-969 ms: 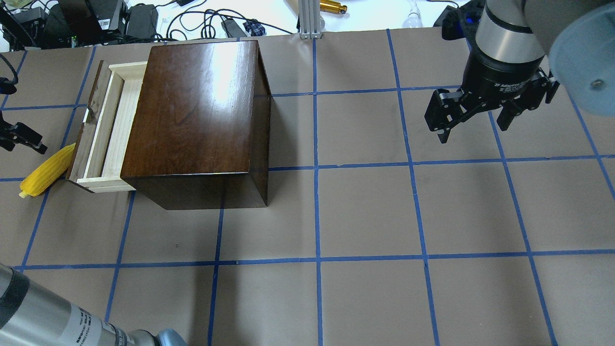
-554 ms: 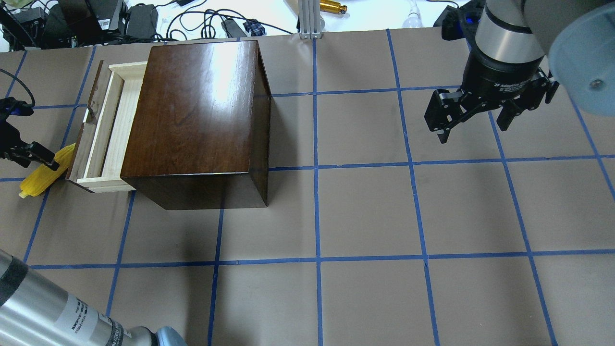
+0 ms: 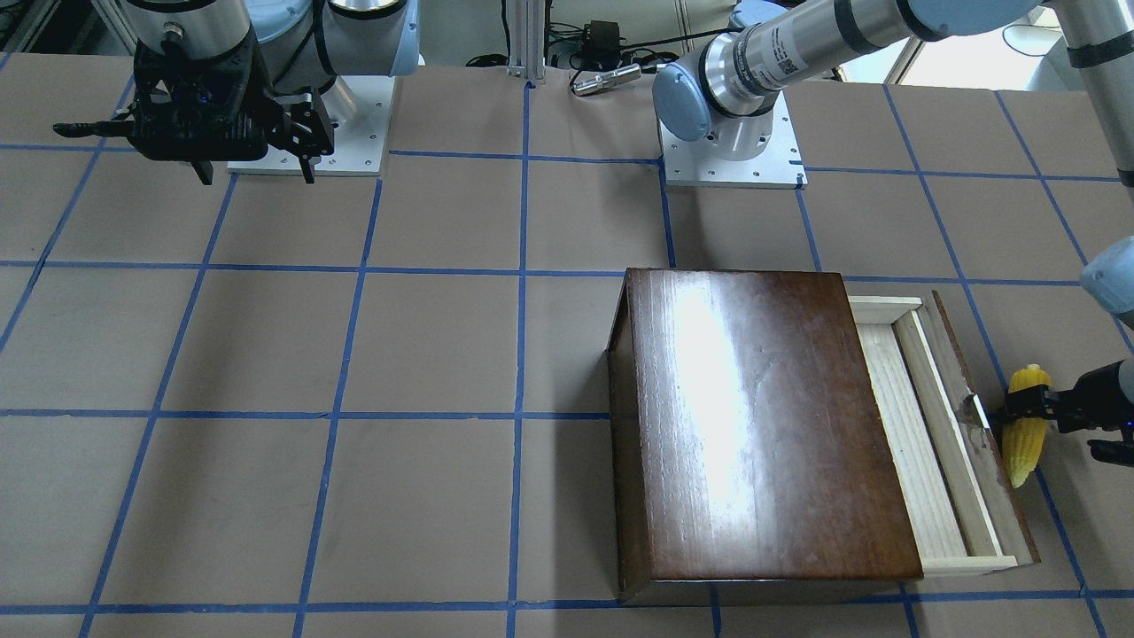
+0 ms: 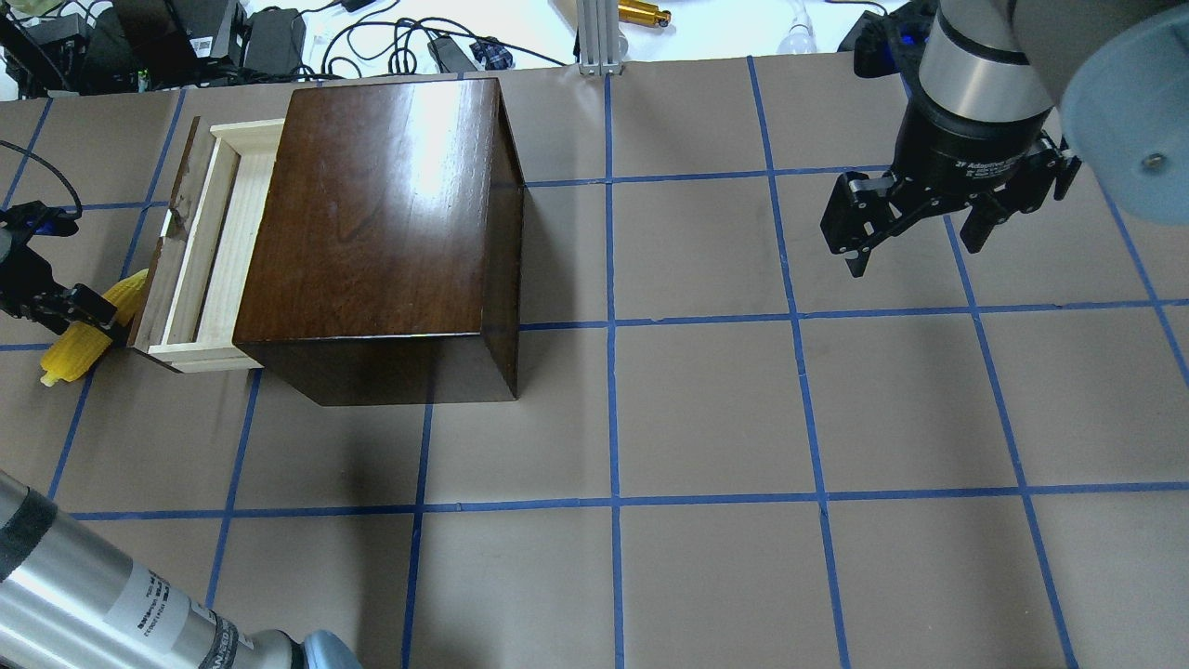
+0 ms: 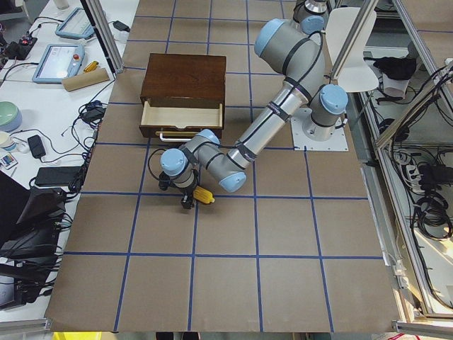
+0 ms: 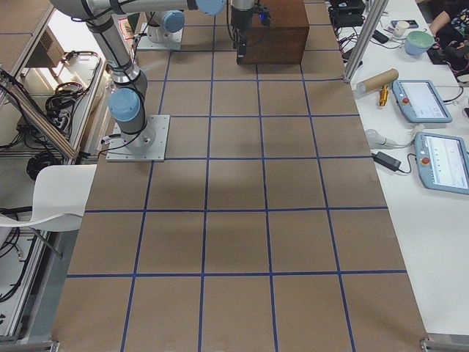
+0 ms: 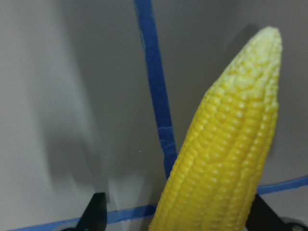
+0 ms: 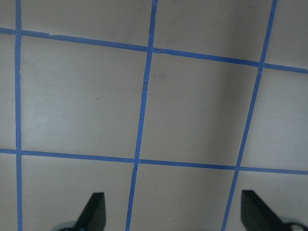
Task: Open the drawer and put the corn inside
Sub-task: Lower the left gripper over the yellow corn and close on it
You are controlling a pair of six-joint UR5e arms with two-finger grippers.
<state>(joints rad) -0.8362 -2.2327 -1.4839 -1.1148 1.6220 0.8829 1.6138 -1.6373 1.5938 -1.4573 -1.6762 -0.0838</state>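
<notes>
My left gripper picks up the corn by its thick middle next, to put the yellow corn inside the open drawer.
The yellow corn lies on the table, right beside the dark front panel of the drawer. The drawer is pulled partway out of the dark-brown box, and its pale wood inside is bare. My left gripper is open and down over the corn. In the left wrist view the corn sits between its spread fingertips. The front view shows one finger across the corn. My right gripper hangs open and empty, far from the box.
Blue tape lines grid the brown table. Cables and chargers lie beyond the far edge behind the box. An aluminium post stands at the back middle. The left arm's forearm crosses the near left corner.
My left gripper has moved right and down from the table's left edge onto the corn. The corn has been nudged and turned slightly; the drawer and right arm have not visibly moved.
</notes>
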